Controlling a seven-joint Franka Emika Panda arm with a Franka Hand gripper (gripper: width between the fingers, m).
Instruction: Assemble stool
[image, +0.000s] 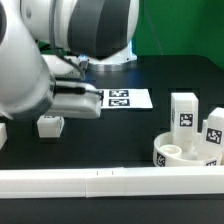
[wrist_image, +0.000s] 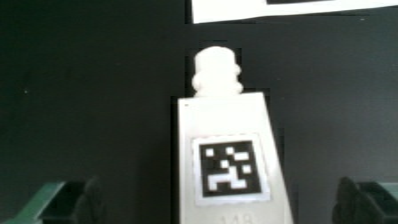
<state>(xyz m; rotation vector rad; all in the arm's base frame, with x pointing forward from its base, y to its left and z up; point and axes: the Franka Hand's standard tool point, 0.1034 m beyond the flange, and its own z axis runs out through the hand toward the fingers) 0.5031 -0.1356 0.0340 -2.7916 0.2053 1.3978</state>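
Note:
My gripper grabs the stool leg by its tagged body (wrist_image: 231, 172) next, so the leg's screw tip stays free to enter the round seat disc.
A white stool leg (wrist_image: 226, 150) with a black-and-white tag lies on the black table, its screw tip (wrist_image: 217, 68) pointing toward the marker board. My gripper (wrist_image: 210, 205) is open, with its dark fingers (wrist_image: 50, 200) standing wide on either side of this leg and apart from it. In the exterior view the gripper (image: 55, 112) hovers just above that leg (image: 50, 126) at the left. The round white seat disc (image: 184, 155) sits at the right, with two more tagged legs (image: 183, 110) (image: 214, 128) standing upright in it.
The marker board (image: 126, 98) lies flat at the table's middle and also shows in the wrist view (wrist_image: 294, 8). A long white rail bar (image: 110, 181) runs along the near edge. A small white piece (image: 2, 132) shows at the exterior view's left border.

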